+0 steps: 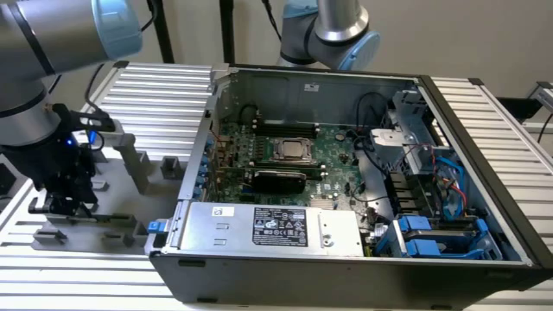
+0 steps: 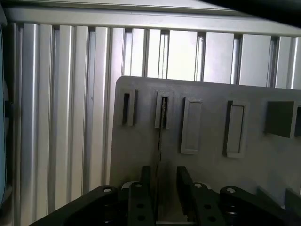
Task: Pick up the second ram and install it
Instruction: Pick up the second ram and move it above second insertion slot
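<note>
The ram's end is closed in by a narrow holder slot. My gripper should grab the ram next by the bare middle of its length [image 1: 87, 218].
The second ram [image 2: 160, 141] shows edge-on as a thin dark line standing in a slot of the grey holder plate [image 2: 211, 165]. My gripper [image 2: 164, 188] is low over it, one black finger on each side of the stick, with a gap still showing beside the stick, so it is open. In the exterior view the gripper [image 1: 65, 206] hangs down onto the grey holder [image 1: 112, 223] at the exterior view's left, outside the computer case. The motherboard [image 1: 341, 146] lies in the open case, with dark memory slots [image 1: 285, 122] along its far side.
The open case [image 1: 259, 84] has high metal walls; a silver power supply [image 1: 276, 228] fills its near side, blue drive bays [image 1: 432, 240] and cables the right. A black-topped card [image 1: 276, 176] sits below the processor socket [image 1: 292, 149]. Grey fixture posts [image 1: 138, 162] stand on the ribbed aluminium table [image 1: 164, 97].
</note>
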Controlling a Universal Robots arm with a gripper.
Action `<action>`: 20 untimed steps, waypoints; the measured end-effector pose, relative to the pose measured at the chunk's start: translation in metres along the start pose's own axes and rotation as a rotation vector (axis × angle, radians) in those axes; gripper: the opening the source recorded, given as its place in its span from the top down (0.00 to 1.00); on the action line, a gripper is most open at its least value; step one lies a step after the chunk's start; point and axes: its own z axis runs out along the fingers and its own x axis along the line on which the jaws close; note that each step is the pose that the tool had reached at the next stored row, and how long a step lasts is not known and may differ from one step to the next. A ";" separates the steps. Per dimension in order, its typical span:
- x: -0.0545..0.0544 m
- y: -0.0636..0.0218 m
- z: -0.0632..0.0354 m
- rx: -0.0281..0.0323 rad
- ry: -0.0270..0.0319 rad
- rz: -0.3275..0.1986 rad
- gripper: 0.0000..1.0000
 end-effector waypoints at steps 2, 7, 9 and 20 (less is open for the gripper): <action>0.000 -0.0004 0.0035 -0.0002 0.0000 -0.001 0.64; 0.001 -0.0035 0.0098 -0.0054 -0.0001 -0.002 0.64; 0.001 -0.0051 0.0119 -0.0087 -0.0004 -0.002 0.64; 0.002 -0.0087 0.0201 -0.0139 -0.0007 -0.002 0.64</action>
